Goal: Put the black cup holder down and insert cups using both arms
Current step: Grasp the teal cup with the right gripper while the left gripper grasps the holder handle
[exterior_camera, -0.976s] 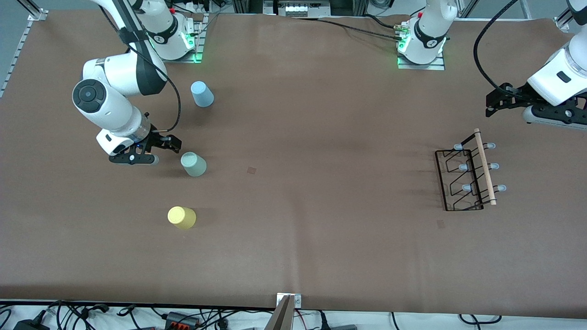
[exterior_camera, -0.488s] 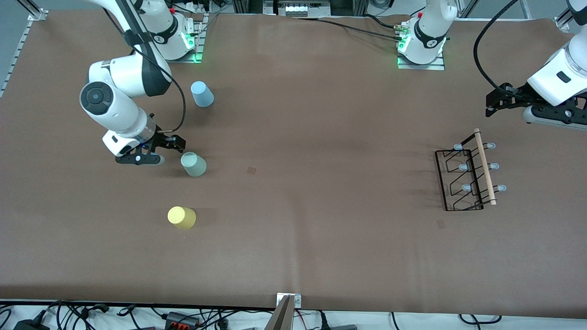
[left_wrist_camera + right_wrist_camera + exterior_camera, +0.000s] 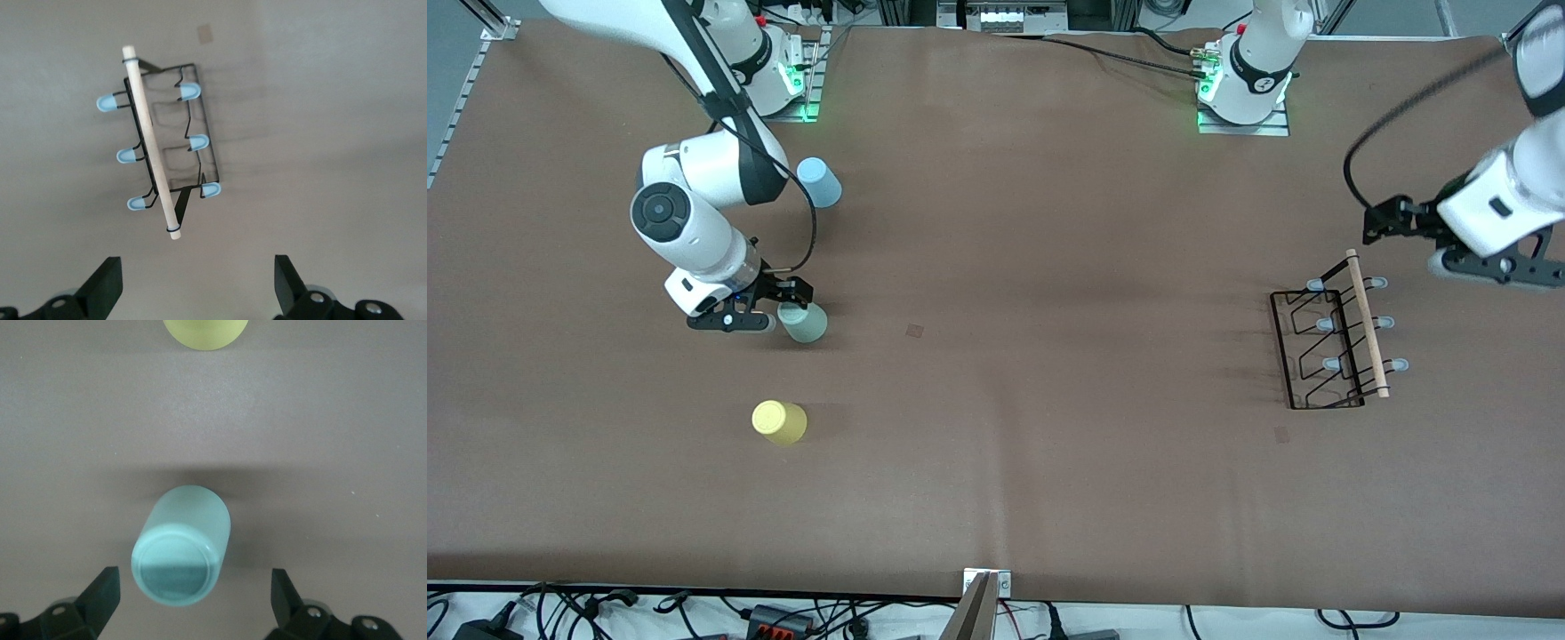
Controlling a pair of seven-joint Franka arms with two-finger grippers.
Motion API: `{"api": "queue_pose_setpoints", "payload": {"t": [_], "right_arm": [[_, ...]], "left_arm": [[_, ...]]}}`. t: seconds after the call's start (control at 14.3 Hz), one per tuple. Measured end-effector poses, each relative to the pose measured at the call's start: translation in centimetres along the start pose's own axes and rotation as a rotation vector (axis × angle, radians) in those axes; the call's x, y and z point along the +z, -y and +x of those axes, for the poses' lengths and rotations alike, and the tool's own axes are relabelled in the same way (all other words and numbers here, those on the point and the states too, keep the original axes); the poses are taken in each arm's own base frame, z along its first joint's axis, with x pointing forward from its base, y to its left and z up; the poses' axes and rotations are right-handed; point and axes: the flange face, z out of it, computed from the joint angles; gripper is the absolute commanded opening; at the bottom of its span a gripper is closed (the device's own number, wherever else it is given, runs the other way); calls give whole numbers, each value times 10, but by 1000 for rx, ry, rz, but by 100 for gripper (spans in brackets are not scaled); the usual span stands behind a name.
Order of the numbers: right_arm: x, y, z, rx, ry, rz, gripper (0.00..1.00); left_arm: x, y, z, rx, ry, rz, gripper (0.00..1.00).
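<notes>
The left gripper should next place the black cup holder for the cups, so it should pick the holder up by its wooden rod handle [image 3: 1368,325] [image 3: 152,143].
The black cup holder [image 3: 1329,342] lies on the brown table toward the left arm's end, its wooden rod handle [image 3: 152,143] and blue-tipped pegs in plain sight. My left gripper [image 3: 1380,222] hangs open and empty over the table beside the holder's end; it also shows in the left wrist view [image 3: 197,287]. The mint green cup [image 3: 802,322] stands base up toward the right arm's end. My right gripper [image 3: 787,298] is open, and its jaws hang above that cup [image 3: 183,543] without touching it. The yellow cup [image 3: 779,421] stands nearer the front camera and the light blue cup [image 3: 819,181] farther from it.
The yellow cup also shows in the right wrist view [image 3: 205,332]. Both arm bases [image 3: 1245,84] stand along the table's edge farthest from the front camera. Two small dark patches [image 3: 915,331] mark the table cover. Cables and a metal bracket [image 3: 987,587] line the nearest edge.
My right gripper has moved down a little toward the mint green cup and now hangs above it. My left gripper has shifted a little toward the cup holder. The cups and the holder have not moved.
</notes>
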Motion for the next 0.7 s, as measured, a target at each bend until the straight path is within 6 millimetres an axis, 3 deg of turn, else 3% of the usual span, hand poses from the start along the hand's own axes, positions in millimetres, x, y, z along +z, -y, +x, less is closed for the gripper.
{"api": "queue_pose_setpoints", "payload": {"t": [0.28,0.42,0.63,0.7], "right_arm": [[14,2,3,-1,-19,9,100],[20,5,1,-6,-14,9,100],[25,9,-1,-14,-6,7,100],[26,9,-1,-14,-4,7,89]], "left_arm": [[60,36,37,-51,-10,-8,100],[90,45,49,-61,-62,-2,97],[127,47,50,-78,-102,3,80],[137,48,48,-92,-108,3,66]]}}
